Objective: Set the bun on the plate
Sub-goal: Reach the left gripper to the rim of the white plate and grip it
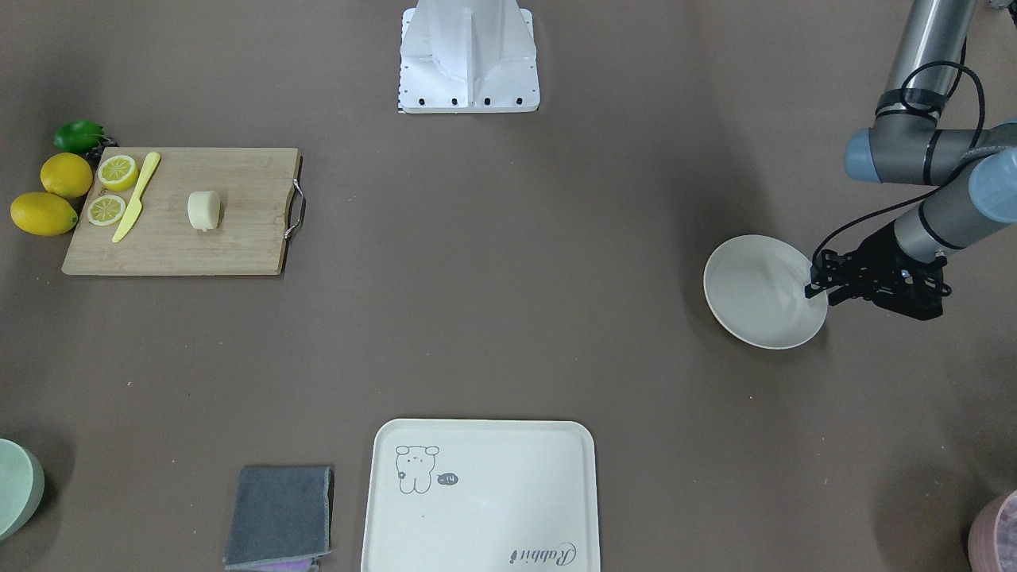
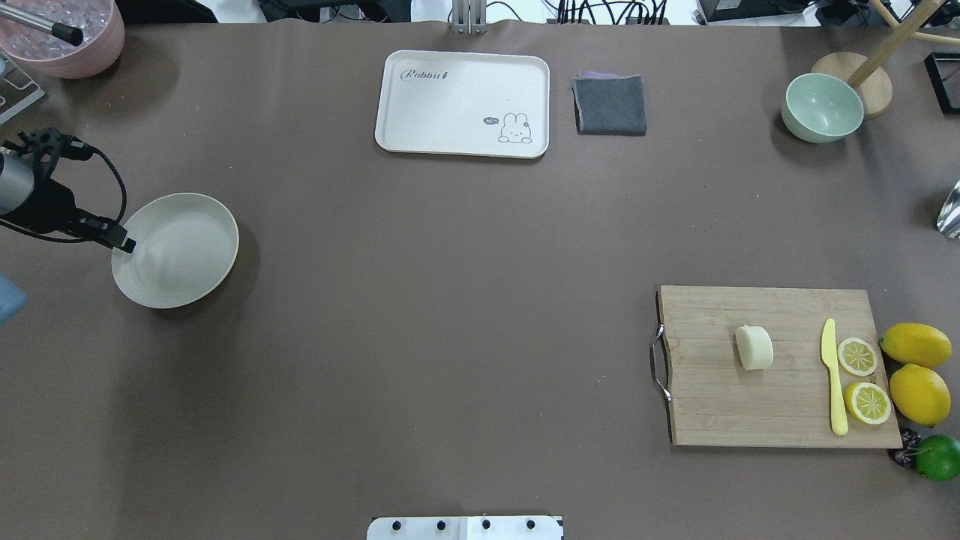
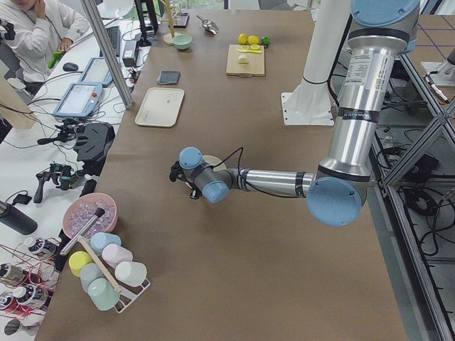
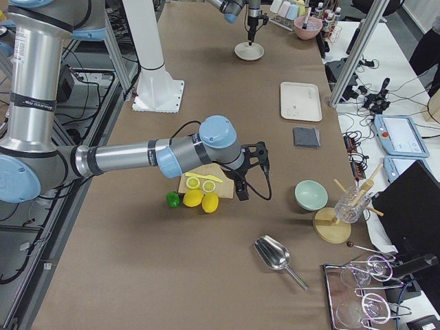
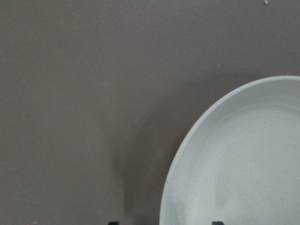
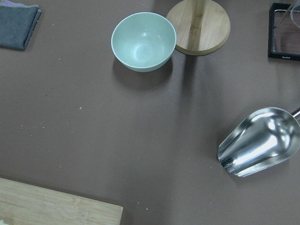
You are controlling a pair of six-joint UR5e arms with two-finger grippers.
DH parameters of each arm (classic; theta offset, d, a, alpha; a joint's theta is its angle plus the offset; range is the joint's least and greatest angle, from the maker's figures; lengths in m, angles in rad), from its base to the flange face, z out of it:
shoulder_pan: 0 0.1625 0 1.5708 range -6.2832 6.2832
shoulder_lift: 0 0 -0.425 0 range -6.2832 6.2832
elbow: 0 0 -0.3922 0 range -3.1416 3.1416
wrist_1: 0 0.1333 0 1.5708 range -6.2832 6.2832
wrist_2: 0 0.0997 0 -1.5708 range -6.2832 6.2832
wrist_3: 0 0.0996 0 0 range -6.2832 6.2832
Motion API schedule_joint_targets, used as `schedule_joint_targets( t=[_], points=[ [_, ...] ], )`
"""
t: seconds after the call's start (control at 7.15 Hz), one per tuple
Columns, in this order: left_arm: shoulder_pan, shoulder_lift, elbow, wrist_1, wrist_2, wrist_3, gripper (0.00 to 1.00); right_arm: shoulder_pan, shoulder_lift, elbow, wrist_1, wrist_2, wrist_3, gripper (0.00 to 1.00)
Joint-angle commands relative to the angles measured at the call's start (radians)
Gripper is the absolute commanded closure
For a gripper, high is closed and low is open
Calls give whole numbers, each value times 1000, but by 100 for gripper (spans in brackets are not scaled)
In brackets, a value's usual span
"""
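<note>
I need to grab the plate with my left gripper by its rim (image 1: 823, 310). This leaves the off-white plate's round center (image 1: 764, 291) free to take the bun.
The bun (image 1: 203, 210) (image 2: 754, 346) lies on its side on a wooden cutting board (image 2: 750, 409), with no gripper near it. Far across the table, the off-white plate (image 1: 759, 294) (image 2: 180, 247) (image 5: 243, 164) sits bare. My left gripper (image 1: 818, 290) (image 2: 126, 243) is low at the plate's outer rim and open. In the left wrist view its two tips stand either side of the rim. My right gripper (image 4: 242, 191) shows only in the exterior right view, hanging beyond the board's lemon end, and I cannot tell whether it is open or shut.
On the board lie a yellow knife (image 2: 832, 375) and two lemon halves (image 2: 856, 356), with whole lemons (image 2: 916, 345) and a lime (image 2: 937, 456) beside it. A rabbit tray (image 2: 463, 103), grey cloth (image 2: 610, 105), green bowl (image 2: 821, 107), metal scoop (image 6: 260, 143) and pink bowl (image 2: 64, 37) line the far side.
</note>
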State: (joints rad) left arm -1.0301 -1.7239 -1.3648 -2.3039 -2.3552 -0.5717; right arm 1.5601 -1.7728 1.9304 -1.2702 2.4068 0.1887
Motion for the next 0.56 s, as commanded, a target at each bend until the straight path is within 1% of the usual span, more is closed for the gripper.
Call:
schedule_joint_targets(
  t=[0.0,0.28,0.42],
  points=[
    [-4,6,-2,-20,-27,-10,100,0,-2,1,2,0,0,0],
    [-48,1,-35,-25,-81,-69,100,0,-2,1,0,0,0,0],
    [-45,-22,-80,-22,-79,-194,100,0,-2,1,2,0,0,0]
  ],
)
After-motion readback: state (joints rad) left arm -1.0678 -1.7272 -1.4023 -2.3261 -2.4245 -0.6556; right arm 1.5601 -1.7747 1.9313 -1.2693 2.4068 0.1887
